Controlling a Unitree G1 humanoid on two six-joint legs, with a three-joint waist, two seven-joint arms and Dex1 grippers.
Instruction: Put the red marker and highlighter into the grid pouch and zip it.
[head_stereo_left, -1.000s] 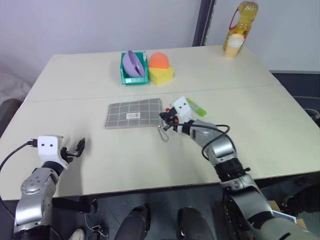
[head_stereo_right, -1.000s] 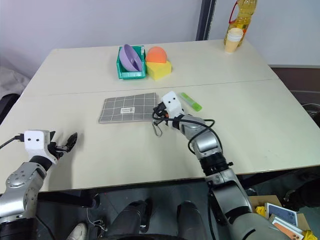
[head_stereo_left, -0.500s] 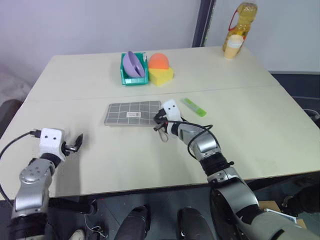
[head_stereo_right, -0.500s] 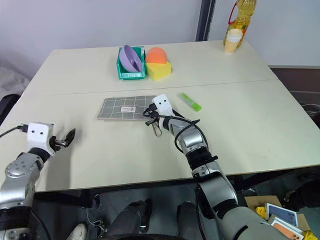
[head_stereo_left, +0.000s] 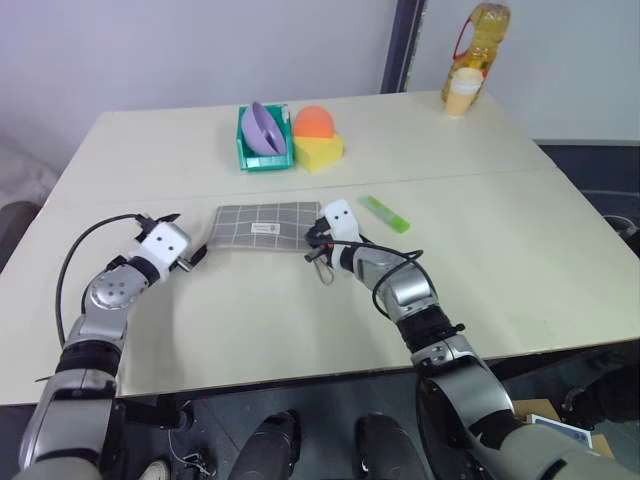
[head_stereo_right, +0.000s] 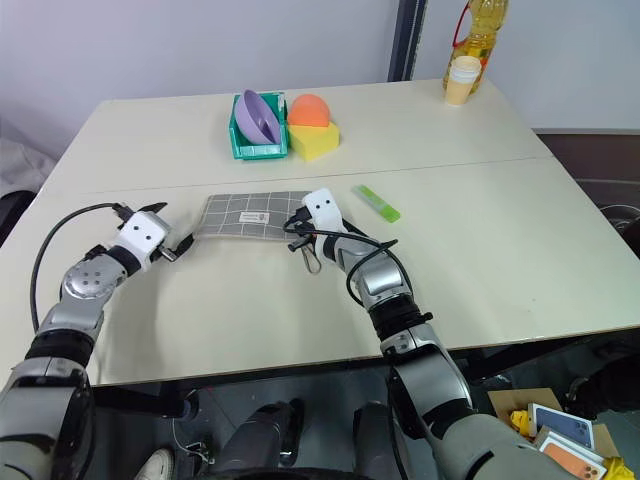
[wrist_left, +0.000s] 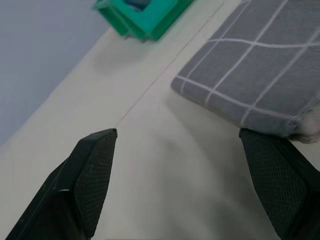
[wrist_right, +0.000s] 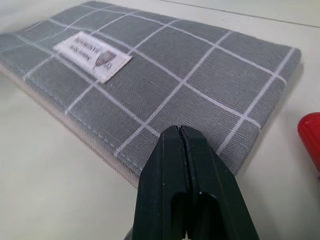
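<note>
The left gripper grips the cloth pouch by its near corner (wrist_left: 300, 127) next. The corner stands slightly up while the pouch lies flat on the tabletop.
The grid pouch (head_stereo_left: 262, 221) lies flat mid-table, label up. At its right end my right gripper (head_stereo_left: 314, 241) rests low with its fingers (wrist_right: 186, 175) shut and nothing visible between them. The pouch's cord pull loop (head_stereo_left: 325, 270) lies on the table just below it. The red marker's red end (wrist_right: 311, 136) shows right beside that gripper. Further right, apart from the pouch, lies the light green highlighter (head_stereo_left: 386, 213). My left gripper (head_stereo_left: 195, 258) is open at the pouch's left end, and the pouch corner (wrist_left: 260, 75) sits just ahead of its spread fingers (wrist_left: 95, 170).
At the back stand a green bin (head_stereo_left: 266, 152) holding a purple bowl, an orange ball (head_stereo_left: 317, 121) and a yellow sponge (head_stereo_left: 319, 153). An oil bottle (head_stereo_left: 478, 38) and a paper cup (head_stereo_left: 458, 93) are at the far right corner. A seam (head_stereo_left: 500, 176) crosses the table.
My left arm has swung forward and inward from the table's near left edge to the pouch's left end, rolling its wrist. The right gripper has stayed shut at the pouch's right end.
</note>
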